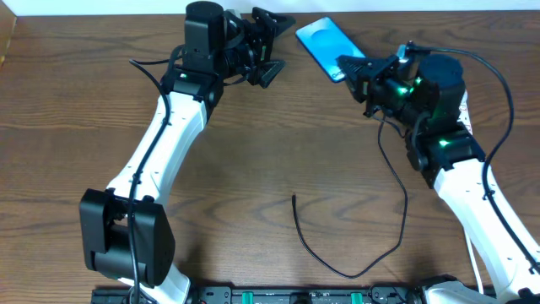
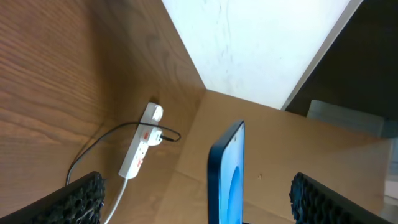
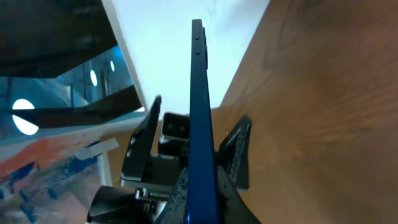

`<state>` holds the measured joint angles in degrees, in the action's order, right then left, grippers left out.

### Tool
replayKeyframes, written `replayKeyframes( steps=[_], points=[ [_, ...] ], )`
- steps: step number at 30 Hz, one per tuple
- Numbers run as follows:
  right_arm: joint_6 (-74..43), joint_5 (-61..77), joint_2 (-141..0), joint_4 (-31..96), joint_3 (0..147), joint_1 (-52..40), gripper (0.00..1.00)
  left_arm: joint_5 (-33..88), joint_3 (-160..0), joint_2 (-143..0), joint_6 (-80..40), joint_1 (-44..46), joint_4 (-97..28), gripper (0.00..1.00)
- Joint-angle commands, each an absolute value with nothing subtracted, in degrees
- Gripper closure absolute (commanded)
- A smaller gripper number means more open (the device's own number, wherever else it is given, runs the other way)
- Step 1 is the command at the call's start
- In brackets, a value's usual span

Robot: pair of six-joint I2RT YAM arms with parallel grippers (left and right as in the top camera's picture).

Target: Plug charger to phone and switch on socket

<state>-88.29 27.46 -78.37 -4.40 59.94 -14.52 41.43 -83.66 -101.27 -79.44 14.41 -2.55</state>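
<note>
I need to grab the phone by its far end [image 1: 315,33] with my left gripper next. That leaves the phone's near end free to plug in the charger [image 1: 396,241].
The phone [image 1: 325,44], blue screen up, is held off the table at the back. My right gripper [image 1: 353,69] is shut on its near end. In the right wrist view the phone [image 3: 199,93] shows edge-on, pinched between the right gripper's fingers [image 3: 205,196]. My left gripper [image 1: 274,46] is open just left of the phone and apart from it. In the left wrist view the phone [image 2: 227,180] stands between the open fingers [image 2: 196,190]. The white socket [image 2: 142,146] lies beyond with a black cable plugged in. The charger [image 1: 396,241] loops on the table, its tip [image 1: 294,197] lying free.
The socket shows only in part in the overhead view, where the right arm [image 1: 472,181] covers that side. The left arm [image 1: 160,143] crosses the table's left half. A cardboard surface [image 2: 280,155] and a white wall [image 2: 261,43] lie beyond the table edge.
</note>
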Motion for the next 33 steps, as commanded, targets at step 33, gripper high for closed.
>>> replayKeyframes(
  steps=[33],
  points=[
    [-102.85,28.10,-77.52,-6.61,61.39,-18.98,0.99,37.87,-84.25,-100.62,-90.30,17.82,-2.24,0.24]
  ],
)
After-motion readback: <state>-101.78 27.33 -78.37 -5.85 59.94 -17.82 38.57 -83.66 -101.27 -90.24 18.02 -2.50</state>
